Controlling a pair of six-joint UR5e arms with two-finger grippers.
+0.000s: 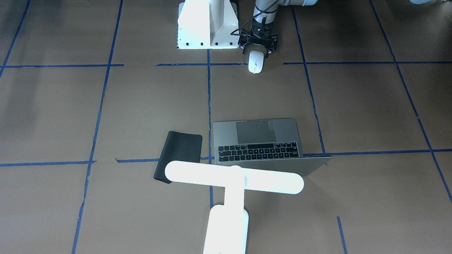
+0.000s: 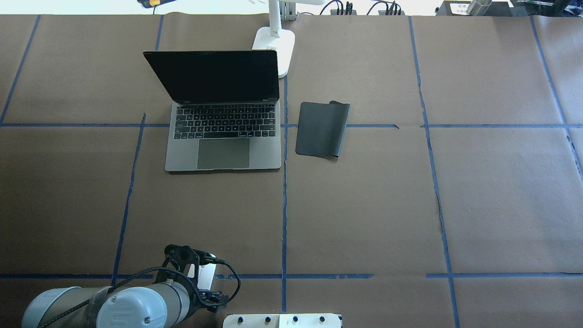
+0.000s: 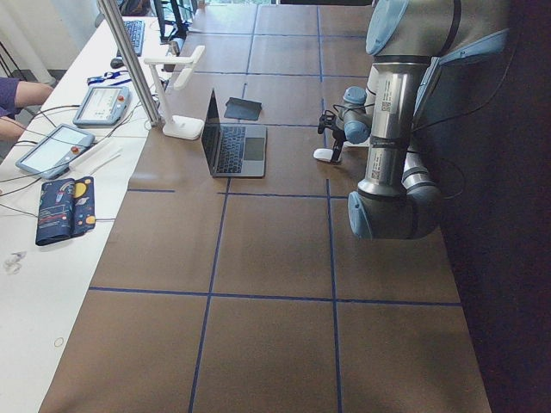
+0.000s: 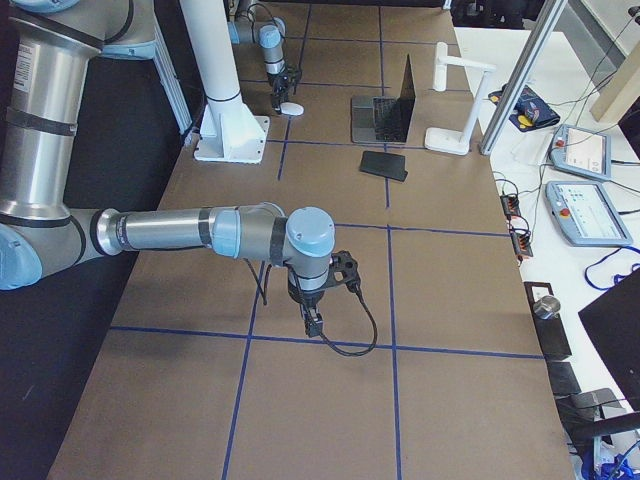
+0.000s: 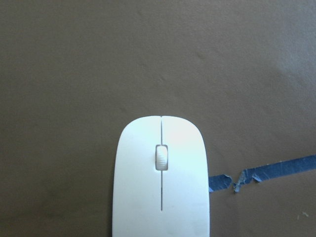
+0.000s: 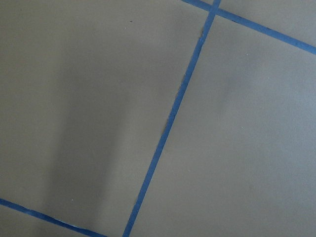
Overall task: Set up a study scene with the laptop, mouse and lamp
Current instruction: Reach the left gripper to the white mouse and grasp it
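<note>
I need to grab the white mouse by its rear end [image 1: 256, 55] with my left gripper next. Then it can be set up beside the laptop [image 1: 257, 141].
The white mouse [image 1: 255, 62] lies flat on the brown table close to the robot's base, and it fills the lower part of the left wrist view [image 5: 160, 187]. My left gripper [image 1: 256, 53] is open, with its fingers on either side of the mouse's rear end and wider than it. The grey laptop [image 1: 257, 141] stands open mid-table [image 2: 223, 136]. The white T-shaped lamp [image 1: 233, 180] stands behind the laptop's screen, with its base [image 2: 275, 45] on the table. My right gripper [image 4: 313, 328] hangs high above bare table far from these things. It is open.
A flat black mat [image 2: 321, 130] lies beside the laptop, one end curled up. The white bolted block [image 1: 206, 24] of the robot's mount stands right beside the mouse. Blue tape lines [image 6: 170, 118] cross the table. Operator tablets and cables [image 4: 580, 210] lie past the far edge.
</note>
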